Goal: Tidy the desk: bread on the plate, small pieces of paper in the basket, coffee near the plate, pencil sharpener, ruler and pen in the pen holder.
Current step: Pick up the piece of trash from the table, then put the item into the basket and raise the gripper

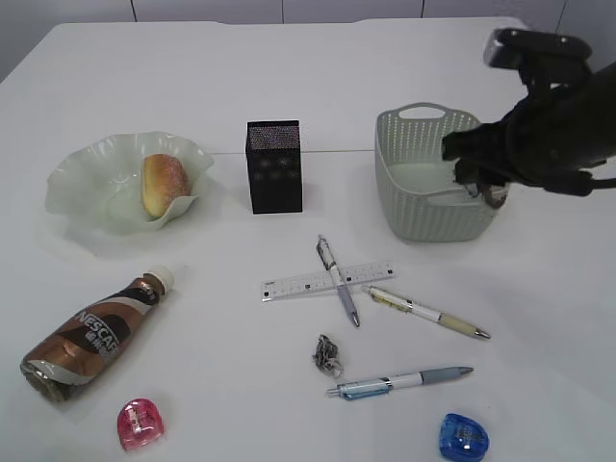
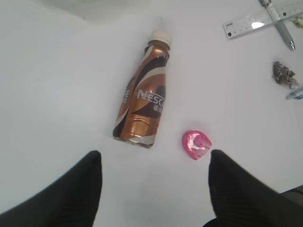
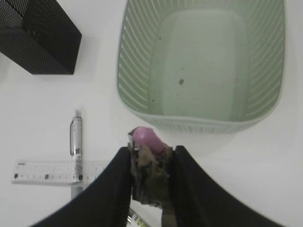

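Note:
The crumpled paper (image 3: pixel 150 163) hangs short of the basket's near rim in the right wrist view, so my right gripper should keep hold of it for now and first move about 10 cm across, over the basket, before letting go.
My right gripper (image 1: pixel 484 189) (image 3: pixel 151 150) is shut on a crumpled piece of paper (image 3: pixel 149 165) with a pink bit at its top, and hangs just short of the near rim of the pale green basket (image 1: pixel 428 217) (image 3: pixel 130 61). Below my open left gripper (image 2: pixel 154 158) the coffee bottle (image 2: pixel 142 94) (image 1: pixel 96 332) lies on its side, beside a pink pencil sharpener (image 2: pixel 196 144) (image 1: pixel 141 423). The bread (image 1: pixel 164 183) rests on the plate (image 1: pixel 82 188). The ruler (image 1: pixel 298 283), three pens (image 1: pixel 337 279) (image 1: pixel 428 313) (image 1: pixel 399 382), another paper scrap (image 1: pixel 328 355) and a blue sharpener (image 1: pixel 463 438) lie loose. The black pen holder (image 1: pixel 274 166) stands upright.
The white table's front edge runs just past the two sharpeners. The pen holder (image 3: pixel 42 38) stands left of the basket, with a gap between them. One pen (image 3: pixel 75 135) lies across the ruler (image 3: pixel 42 172).

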`<state>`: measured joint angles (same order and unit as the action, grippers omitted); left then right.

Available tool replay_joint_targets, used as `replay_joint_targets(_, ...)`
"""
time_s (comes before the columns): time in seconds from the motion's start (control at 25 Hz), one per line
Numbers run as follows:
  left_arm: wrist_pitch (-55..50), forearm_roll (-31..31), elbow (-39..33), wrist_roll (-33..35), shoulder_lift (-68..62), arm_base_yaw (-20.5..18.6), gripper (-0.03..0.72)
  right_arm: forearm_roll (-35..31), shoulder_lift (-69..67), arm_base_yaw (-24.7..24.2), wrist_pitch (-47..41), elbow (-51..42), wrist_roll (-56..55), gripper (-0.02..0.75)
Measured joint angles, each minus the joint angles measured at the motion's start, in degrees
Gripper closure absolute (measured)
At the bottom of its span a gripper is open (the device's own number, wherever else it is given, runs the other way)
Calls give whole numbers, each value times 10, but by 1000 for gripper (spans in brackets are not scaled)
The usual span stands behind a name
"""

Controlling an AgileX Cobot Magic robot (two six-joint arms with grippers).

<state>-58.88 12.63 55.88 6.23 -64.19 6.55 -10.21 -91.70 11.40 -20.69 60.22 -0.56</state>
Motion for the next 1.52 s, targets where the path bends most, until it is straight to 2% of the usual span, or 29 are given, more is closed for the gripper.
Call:
replay_joint_targets(0.24,2,1,0,0,0,0,174,-1,-22,0,4,64,0,532)
replay_joint_targets(0.48,10,2,0,0,0,0,175,-1,-140,0,0,195,0,520)
replay_joint_targets(0.6,13,3,0,0,0,0,175,-1,-202,0,-21,257,0,449)
replay_joint_targets(0.72,13,6,0,0,0,0,175,-1,-236,0,-42,298,0,330)
replay_joint_targets(0.84,13,6,0,0,0,0,175,9,-247,0,-46,312,0,225)
replay_joint_targets(0.92,13,6,0,0,0,0,175,16,-248,0,-51,312,0,195)
replay_joint_targets(1.12,16,7,0,0,0,0,175,16,-244,0,-109,312,0,181)
replay_joint_targets(1.52,16,12,0,0,0,0,175,-1,-160,7,-302,318,0,186)
